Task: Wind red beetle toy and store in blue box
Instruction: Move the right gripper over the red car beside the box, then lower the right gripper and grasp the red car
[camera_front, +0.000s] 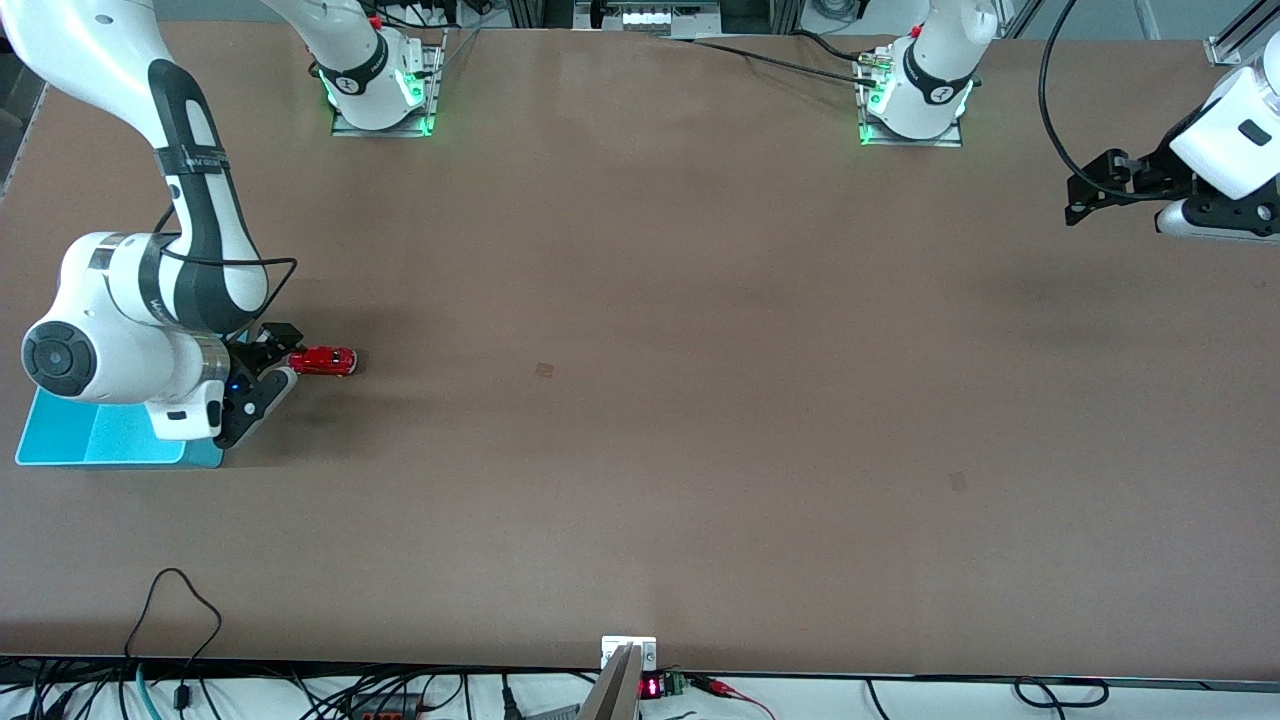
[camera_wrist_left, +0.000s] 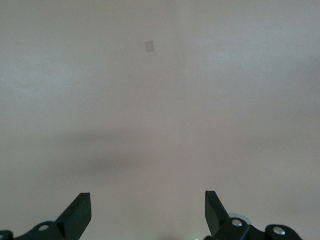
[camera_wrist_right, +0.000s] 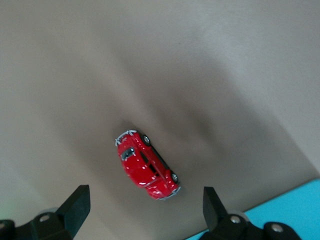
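Observation:
The toy should next be grabbed by its two door sides with my right gripper, so that the red beetle toy (camera_front: 323, 360) can be stored in the blue box (camera_front: 95, 435).
The red beetle toy (camera_front: 323, 360) lies on its wheels on the brown table, just off the blue box (camera_front: 95, 435), on the side toward the table's middle. In the right wrist view the toy (camera_wrist_right: 147, 165) sits just ahead of the fingertips, untouched. My right gripper (camera_front: 285, 358) is open and empty, low over the table between box and toy; it also shows in its wrist view (camera_wrist_right: 145, 202). The box is partly hidden under the right arm; its near side shows (camera_wrist_right: 295, 210). My left gripper (camera_front: 1078, 200) is open and empty (camera_wrist_left: 148, 205), waiting over the left arm's end of the table.
The table top (camera_front: 700, 300) is bare brown with two small square patches (camera_front: 545, 370) (camera_front: 958, 481); one patch shows in the left wrist view (camera_wrist_left: 149, 46). Cables and a small device (camera_front: 630, 660) lie along the table edge nearest the front camera.

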